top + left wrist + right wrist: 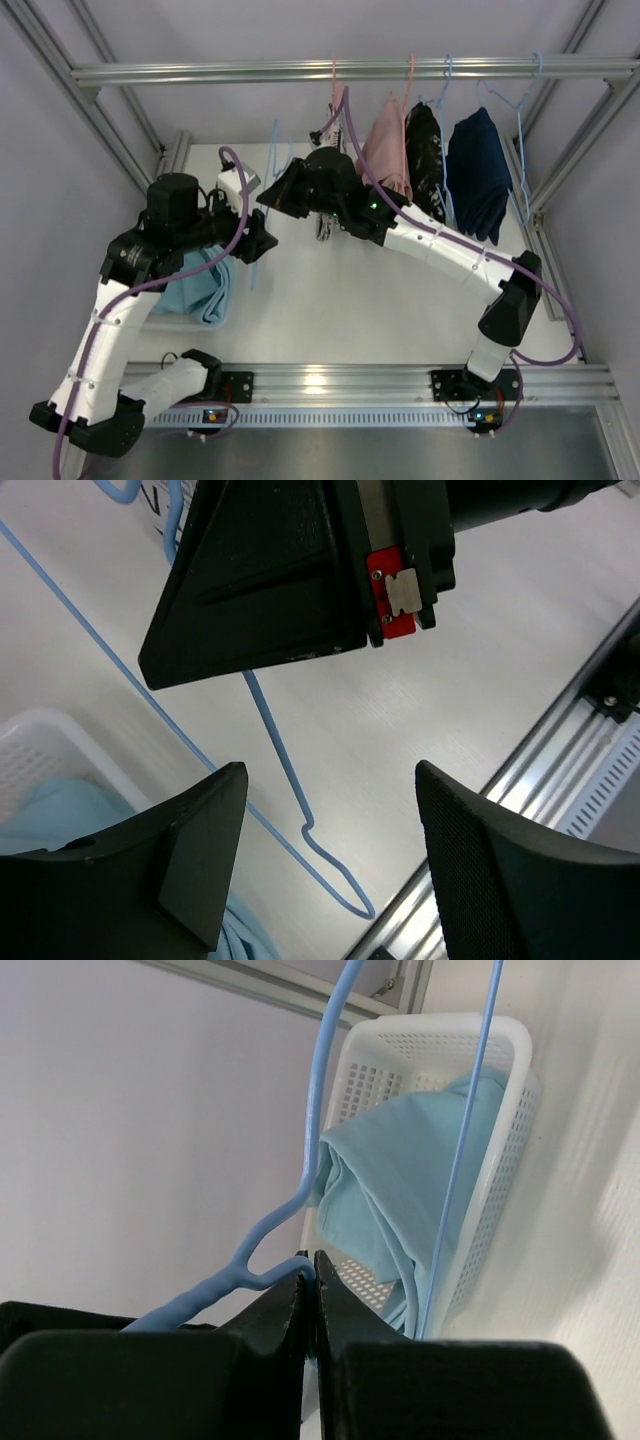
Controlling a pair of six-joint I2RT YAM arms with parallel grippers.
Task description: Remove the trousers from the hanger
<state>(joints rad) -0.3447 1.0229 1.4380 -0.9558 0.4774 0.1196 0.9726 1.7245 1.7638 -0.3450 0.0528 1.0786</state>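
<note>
The empty blue hanger would stay with the robot's right gripper if the left gripper lifted now, because the left gripper's fingers are wide apart around the hanger.
My right gripper (272,195) is shut on the neck of an empty light blue wire hanger (271,160); in the right wrist view (315,1265) the jaws pinch the hanger (310,1160) at its bend. The light blue trousers (203,285) lie in a white basket (500,1040) at the left, also seen in the right wrist view (400,1180). My left gripper (330,810) is open and empty, hovering over the table with the hanger's corner (330,870) below it. Dusty pink trousers (385,150) hang on the rail. A scrap of white, black-printed cloth (324,228) shows under my right arm.
On the rail (200,72) also hang a black patterned garment (425,160) and a dark navy garment (480,175), each on a blue hanger (522,120). Frame posts stand at both sides. The aluminium base rail (330,380) runs along the near edge.
</note>
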